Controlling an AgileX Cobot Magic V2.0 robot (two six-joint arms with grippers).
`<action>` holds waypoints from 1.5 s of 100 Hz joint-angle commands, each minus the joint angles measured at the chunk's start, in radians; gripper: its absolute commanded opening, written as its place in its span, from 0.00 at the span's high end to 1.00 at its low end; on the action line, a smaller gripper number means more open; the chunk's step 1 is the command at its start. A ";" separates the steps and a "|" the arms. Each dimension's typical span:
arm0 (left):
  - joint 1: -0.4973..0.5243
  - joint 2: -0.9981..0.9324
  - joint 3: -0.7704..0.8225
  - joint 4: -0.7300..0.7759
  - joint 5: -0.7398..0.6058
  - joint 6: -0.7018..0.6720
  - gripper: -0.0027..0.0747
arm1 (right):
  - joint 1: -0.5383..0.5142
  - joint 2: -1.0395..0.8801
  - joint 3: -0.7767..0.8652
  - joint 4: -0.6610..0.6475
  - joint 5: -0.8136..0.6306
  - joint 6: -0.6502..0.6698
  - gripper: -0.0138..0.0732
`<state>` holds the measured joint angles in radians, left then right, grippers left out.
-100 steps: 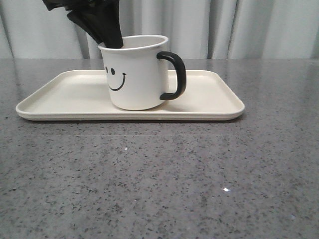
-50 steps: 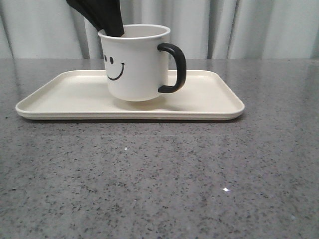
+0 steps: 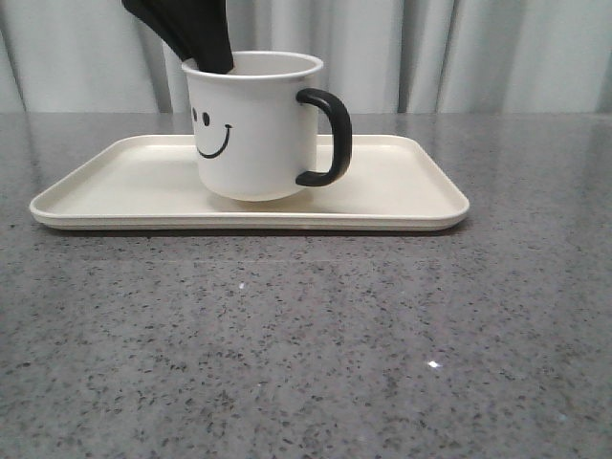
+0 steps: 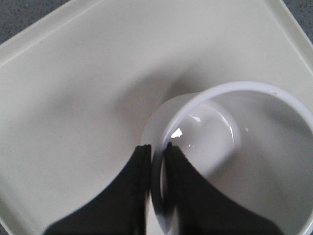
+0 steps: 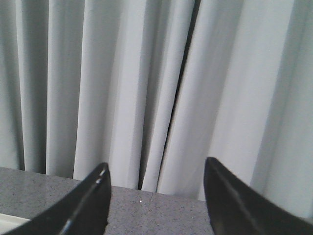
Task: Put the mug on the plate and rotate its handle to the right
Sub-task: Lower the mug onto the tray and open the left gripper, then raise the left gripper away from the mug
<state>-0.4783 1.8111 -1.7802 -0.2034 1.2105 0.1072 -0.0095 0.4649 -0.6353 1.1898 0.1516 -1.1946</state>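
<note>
My left gripper opens now, since the white mug's base (image 3: 256,197) is over the cream plate's bottom, inside the plate's rim, and the mug would stand.
The white mug (image 3: 253,124) with a black smiley face is over the middle of the cream plate (image 3: 96,191), its base slightly above the plate's floor. Its black handle (image 3: 330,134) points right. My left gripper (image 3: 208,59) comes down from above and is shut on the mug's rim at the back left, one finger inside and one outside. In the left wrist view the left gripper (image 4: 156,149) pinches the rim of the mug (image 4: 274,161) above the plate (image 4: 73,88). My right gripper (image 5: 156,169) is open with nothing between its fingers, and faces the curtain.
The plate lies on a grey speckled table (image 3: 306,354) with a pale curtain (image 3: 497,48) behind. A corner of the plate's rim (image 5: 7,219) shows low in the right wrist view.
The mug was lifted off the plate's floor, then came down a little and shifted left. The smiley face has turned further to the left. The left gripper stays shut on the rim.
</note>
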 commanded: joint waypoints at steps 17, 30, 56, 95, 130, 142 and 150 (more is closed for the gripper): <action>-0.006 -0.045 -0.034 -0.022 -0.024 -0.009 0.99 | -0.005 0.012 -0.028 0.005 -0.027 -0.004 0.34; -0.006 -0.045 -0.034 -0.022 -0.021 -0.009 0.99 | -0.005 0.012 -0.028 0.005 -0.027 -0.004 0.34; -0.006 -0.045 -0.034 -0.022 -0.008 -0.009 0.76 | -0.005 0.012 -0.028 0.005 -0.027 -0.004 0.34; -0.006 -0.045 -0.034 -0.022 -0.004 -0.011 0.64 | -0.005 0.012 -0.028 0.005 -0.027 -0.004 0.34; -0.006 -0.045 -0.063 -0.015 -0.008 -0.028 0.64 | -0.005 0.012 -0.028 0.005 -0.026 -0.004 0.34; -0.006 -0.045 -0.118 0.002 -0.002 -0.037 0.64 | -0.005 0.012 -0.028 0.005 -0.026 -0.004 0.34; -0.006 -0.045 -0.159 0.009 0.017 -0.041 0.64 | -0.005 0.012 -0.028 0.006 -0.026 -0.004 0.34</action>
<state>-0.4783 1.8111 -1.8699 -0.1910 1.2370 0.0831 -0.0095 0.4649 -0.6353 1.1898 0.1535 -1.1946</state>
